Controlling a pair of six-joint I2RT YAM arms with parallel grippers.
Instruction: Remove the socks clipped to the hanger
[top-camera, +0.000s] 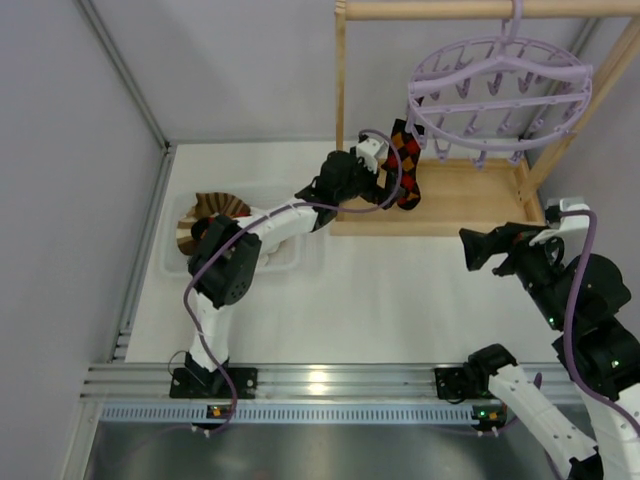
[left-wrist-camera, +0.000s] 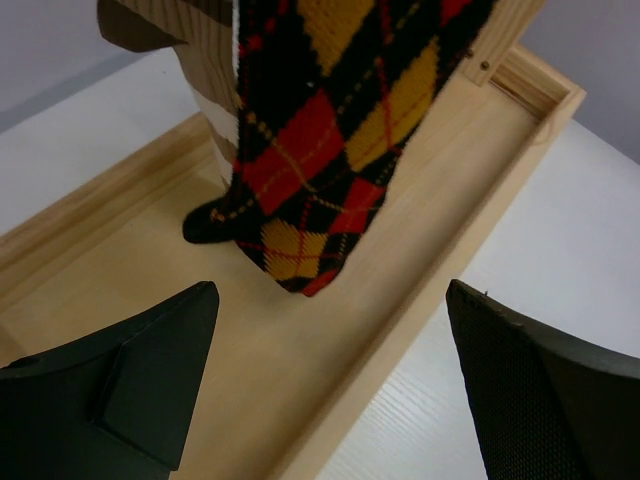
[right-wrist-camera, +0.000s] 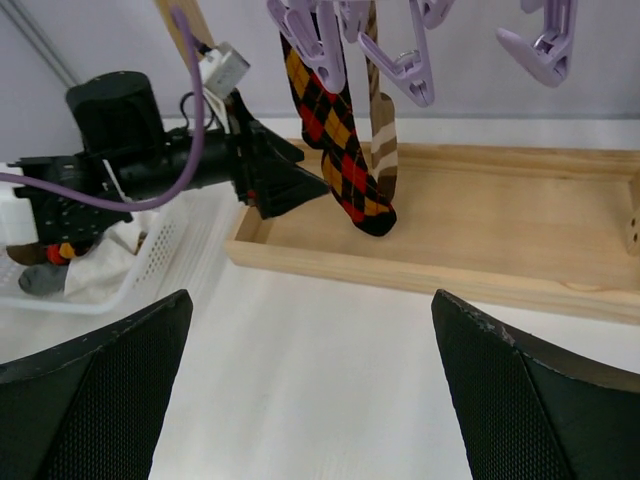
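The left gripper needs to reach the diamond sock and take hold of it by its low hanging toe end (top-camera: 408, 192) (left-wrist-camera: 295, 238), so that the sock's clip stays free for unclipping.
The lavender hanger (top-camera: 497, 95) hangs from the wooden rack's top bar. A red, black and orange diamond sock (top-camera: 405, 165) is clipped to its left side and hangs down to the rack's base. A brown-and-tan striped sock (right-wrist-camera: 381, 120) hangs just behind it. My left gripper (top-camera: 388, 188) is open, level with the diamond sock's toe (left-wrist-camera: 320, 150), its jaws wide and empty just short of it. My right gripper (top-camera: 476, 248) is open and empty over the table, in front of the rack's front edge; it faces the socks (right-wrist-camera: 340, 150) and hanger clips (right-wrist-camera: 400, 60).
The wooden rack has a tray-like base (top-camera: 470, 200) with raised edges and upright posts (top-camera: 341, 90). A white basket (top-camera: 175, 262) at the left holds loose socks, a striped one (top-camera: 215, 210) on top. Grey walls close in the left side and the back.
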